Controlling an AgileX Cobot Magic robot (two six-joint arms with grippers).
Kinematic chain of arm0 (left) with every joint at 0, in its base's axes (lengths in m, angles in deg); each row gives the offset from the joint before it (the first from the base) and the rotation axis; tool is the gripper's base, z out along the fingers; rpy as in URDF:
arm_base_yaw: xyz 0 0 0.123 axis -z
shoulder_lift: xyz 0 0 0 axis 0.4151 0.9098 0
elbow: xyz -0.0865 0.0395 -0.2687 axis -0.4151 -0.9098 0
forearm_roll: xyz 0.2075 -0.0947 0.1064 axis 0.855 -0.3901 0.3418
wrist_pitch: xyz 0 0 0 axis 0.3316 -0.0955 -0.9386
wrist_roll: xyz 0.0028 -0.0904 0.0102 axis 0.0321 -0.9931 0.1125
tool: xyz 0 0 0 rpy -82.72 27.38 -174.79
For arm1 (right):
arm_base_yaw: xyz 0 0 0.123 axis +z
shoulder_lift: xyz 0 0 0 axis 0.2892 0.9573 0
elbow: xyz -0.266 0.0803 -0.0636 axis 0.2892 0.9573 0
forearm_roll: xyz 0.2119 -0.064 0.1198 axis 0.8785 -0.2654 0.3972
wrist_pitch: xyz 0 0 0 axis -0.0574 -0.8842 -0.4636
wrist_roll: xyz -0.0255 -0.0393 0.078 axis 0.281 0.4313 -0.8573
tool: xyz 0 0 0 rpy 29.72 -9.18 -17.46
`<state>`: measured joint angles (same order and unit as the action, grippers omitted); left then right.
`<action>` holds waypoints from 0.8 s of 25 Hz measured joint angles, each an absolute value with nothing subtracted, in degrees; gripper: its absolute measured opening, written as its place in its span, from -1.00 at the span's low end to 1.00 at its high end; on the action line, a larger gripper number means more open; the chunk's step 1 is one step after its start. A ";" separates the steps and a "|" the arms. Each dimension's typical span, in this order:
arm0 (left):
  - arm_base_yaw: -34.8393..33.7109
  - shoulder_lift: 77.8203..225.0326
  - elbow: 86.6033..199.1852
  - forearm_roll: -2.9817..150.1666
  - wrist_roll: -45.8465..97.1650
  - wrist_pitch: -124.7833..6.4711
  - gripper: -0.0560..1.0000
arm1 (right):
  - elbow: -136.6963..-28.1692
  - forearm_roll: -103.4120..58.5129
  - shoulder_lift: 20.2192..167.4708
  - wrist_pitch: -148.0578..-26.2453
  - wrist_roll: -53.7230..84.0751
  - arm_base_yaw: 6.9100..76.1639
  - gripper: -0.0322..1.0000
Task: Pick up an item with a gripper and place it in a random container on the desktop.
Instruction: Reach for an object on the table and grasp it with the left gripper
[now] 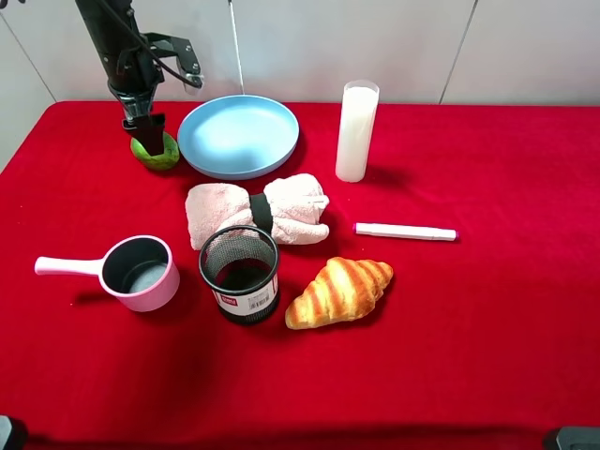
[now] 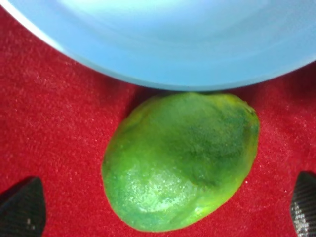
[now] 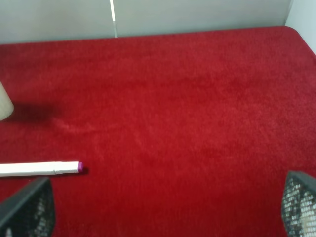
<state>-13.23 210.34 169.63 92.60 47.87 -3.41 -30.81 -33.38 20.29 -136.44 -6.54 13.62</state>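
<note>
My left gripper lowers next before closing on the green lime, since its fingers hover above the lime's widest sides and closing now would miss the lime.
The green lime-like fruit (image 1: 159, 153) lies on the red desktop (image 1: 487, 309) at the back left, just left of the light blue plate (image 1: 238, 135). My left gripper (image 1: 145, 129) hangs straight over the fruit, touching or nearly touching its top. In the left wrist view the fruit (image 2: 182, 163) fills the middle, with the plate's rim (image 2: 163, 74) right beside it. The left gripper (image 2: 163, 207) is open, its dark fingertips (image 2: 22, 207) standing wide on either side of the fruit. My right gripper (image 3: 163, 207) is open and empty over bare red cloth.
A white cylinder (image 1: 356, 129) stands right of the plate. A pink rolled towel (image 1: 258, 212), a black mesh cup (image 1: 240, 273), a pink handled pot (image 1: 136, 271), a croissant (image 1: 338, 291) and a white marker (image 1: 405, 231) (image 3: 39, 168) lie in the middle.
</note>
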 joint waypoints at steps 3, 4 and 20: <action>-12.70 212.00 169.63 92.60 47.87 -3.59 0.99 | -30.81 -33.38 20.29 -136.44 -6.54 13.62 0.40; -12.63 212.61 169.66 92.60 47.93 -3.64 0.99 | -30.81 -33.38 20.29 -136.44 -6.54 13.62 0.40; -12.16 216.40 170.18 95.60 48.07 -3.76 0.99 | -30.81 -33.38 20.29 -136.44 -6.54 13.62 0.40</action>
<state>-12.16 216.40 170.18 95.60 48.07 -3.76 -30.81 -33.38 20.29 -136.44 -6.54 13.62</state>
